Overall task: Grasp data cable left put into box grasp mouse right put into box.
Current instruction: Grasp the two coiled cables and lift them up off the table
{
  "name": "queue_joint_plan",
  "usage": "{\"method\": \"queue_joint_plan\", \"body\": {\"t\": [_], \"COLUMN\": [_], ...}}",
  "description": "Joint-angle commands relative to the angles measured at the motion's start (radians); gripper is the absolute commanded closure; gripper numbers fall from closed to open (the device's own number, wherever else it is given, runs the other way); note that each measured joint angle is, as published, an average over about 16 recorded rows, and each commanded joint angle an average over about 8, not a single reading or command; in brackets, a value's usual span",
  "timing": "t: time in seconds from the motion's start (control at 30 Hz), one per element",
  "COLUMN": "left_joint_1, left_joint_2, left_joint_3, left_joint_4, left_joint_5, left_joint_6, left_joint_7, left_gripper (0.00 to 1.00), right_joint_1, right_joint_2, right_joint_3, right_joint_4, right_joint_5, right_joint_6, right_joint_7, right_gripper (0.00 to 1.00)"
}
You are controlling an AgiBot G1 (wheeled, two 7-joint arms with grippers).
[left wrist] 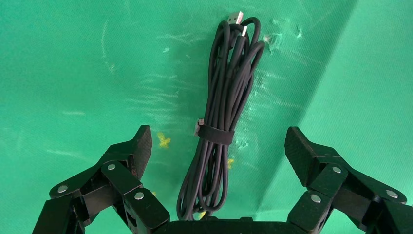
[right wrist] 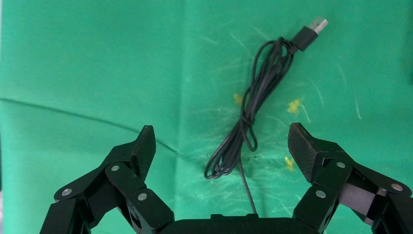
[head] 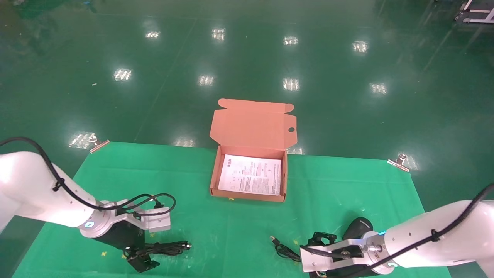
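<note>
The slack loops of the cord come together at its gathered waist, so the robot's right gripper will pinch the cord there next.
The data cable lies on the green cloth as a long black bundle held by a strap, its silvery plug at the far end. My left gripper is open just above it, with the bundle's near loops between the fingers. The black mouse sits at the front right, partly behind my right arm. Its thin cord lies coiled with the USB plug outward. My right gripper is open over the cord. The box stands open at the table's middle, holding only a printed sheet.
The green cloth covers the table, held by metal clips at the far corners. The box lid stands up at the table's back edge. Shiny green floor lies beyond.
</note>
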Motion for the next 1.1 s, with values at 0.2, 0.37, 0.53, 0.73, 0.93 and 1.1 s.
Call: {"method": "queue_joint_plan", "body": {"t": [0.2,0.37,0.53,0.73,0.93,1.1], "left_joint_1": [-0.019,-0.028,-0.034,-0.037,-0.036,-0.035], "left_joint_2": [0.045,0.064,0.075,0.078,0.075,0.074], "left_joint_3": [-0.008,-0.013,-0.019,-0.021,-0.021,-0.020], "left_joint_4": [0.144,0.225,0.288,0.309,0.296,0.289], "left_joint_5": [-0.016,-0.024,-0.032,-0.035,-0.035,-0.034], "left_joint_6": [-0.036,-0.059,-0.072,-0.077,-0.074,-0.072], "left_joint_7": [0.072,0.110,0.133,0.138,0.134,0.133], "left_gripper": [0.00,0.02,0.59,1.00,1.00,1.00], "right_joint_1": [0.010,0.011,0.011,0.012,0.012,0.012], "right_joint_2": [-0.040,-0.065,-0.085,-0.092,-0.088,-0.085], "right_joint_3": [-0.005,-0.006,-0.010,-0.013,-0.012,-0.011], "right_joint_4": [-0.103,-0.163,-0.209,-0.225,-0.215,-0.210], "right_joint_5": [-0.011,-0.016,-0.025,-0.032,-0.028,-0.025], "right_joint_6": [0.033,0.062,0.087,0.097,0.092,0.088], "right_joint_7": [-0.026,-0.053,-0.074,-0.079,-0.076,-0.074], "right_gripper": [0.00,0.00,0.57,1.00,1.00,1.00]}}
